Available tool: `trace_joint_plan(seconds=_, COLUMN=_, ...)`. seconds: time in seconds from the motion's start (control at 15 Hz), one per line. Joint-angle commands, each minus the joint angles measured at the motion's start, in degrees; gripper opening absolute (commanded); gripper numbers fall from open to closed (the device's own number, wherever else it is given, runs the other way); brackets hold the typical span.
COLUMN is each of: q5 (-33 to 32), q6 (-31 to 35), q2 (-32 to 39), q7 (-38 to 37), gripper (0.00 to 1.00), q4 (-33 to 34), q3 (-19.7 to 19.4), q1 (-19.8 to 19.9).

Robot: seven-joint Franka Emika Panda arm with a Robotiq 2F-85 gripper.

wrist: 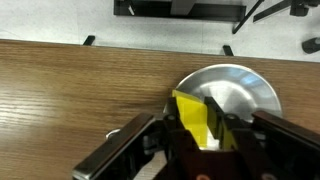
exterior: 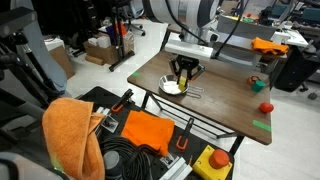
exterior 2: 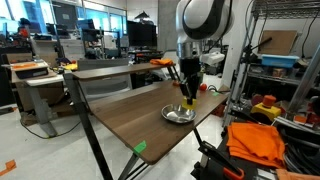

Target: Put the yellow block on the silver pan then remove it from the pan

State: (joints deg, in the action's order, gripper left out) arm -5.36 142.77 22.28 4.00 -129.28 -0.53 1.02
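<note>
My gripper opens now, since the yellow block hangs just above the pan's inside and would land in the silver pan.
My gripper is shut on the yellow block, which stands upright between the two dark fingers. In the wrist view the block hangs over the left rim of the round silver pan. In both exterior views the gripper points straight down at the silver pan on the brown table, with the yellow block just above the pan's inside. I cannot tell whether the block touches the metal. The pan's thin handle points to the right in the first exterior view.
On the brown table lie a small red round object, a green tape mark and a small green-and-orange item. Below the table's front are an orange cloth and a yellow box with a red button.
</note>
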Motion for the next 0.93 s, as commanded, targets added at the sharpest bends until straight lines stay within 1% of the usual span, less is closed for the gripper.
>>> trace_joint_plan(seconds=0.0, q5=-1.3, q6=-0.9, q2=0.3, q7=-0.8, gripper=0.08, q4=1.3, q3=-0.6, q1=-0.9)
trace_joint_plan(seconds=0.07, q5=-1.3, q6=-1.1, q2=0.2, q7=-0.7, gripper=0.08, q4=1.3, q3=-0.6, q1=-0.9)
trace_joint_plan(seconds=0.13, q5=-1.3, q6=-1.3, q2=0.2, q7=-0.5, gripper=0.56, q4=1.5, q3=-0.5, q1=-0.9)
trace_joint_plan(seconds=0.2, q5=-1.2, q6=-1.4, q2=0.2, q7=-0.8, gripper=0.57, q4=1.6, q3=-0.6, q1=-1.0)
trace_joint_plan(seconds=0.47, q5=-0.8, q6=-1.5, q2=0.3, q7=-0.7, gripper=0.84, q4=1.8, q3=-0.5, q1=-0.8)
trace_joint_plan(seconds=0.53, q5=-0.8, q6=-1.5, q2=0.2, q7=-0.7, gripper=0.93, q4=1.8, q3=-0.5, q1=-0.7)
trace_joint_plan(seconds=0.6, q5=-0.7, q6=-1.5, q2=0.2, q7=-0.7, gripper=0.98, q4=1.8, q3=-0.5, q1=-0.7)
trace_joint_plan(seconds=0.67, q5=-0.5, q6=-1.6, q2=0.2, q7=-0.5, gripper=1.0, q4=1.8, q3=-0.4, q1=-0.6)
trace_joint_plan(seconds=0.87, q5=-0.2, q6=-1.8, q2=-0.2, q7=0.0, gripper=1.0, q4=1.5, q3=-0.1, q1=-0.5)
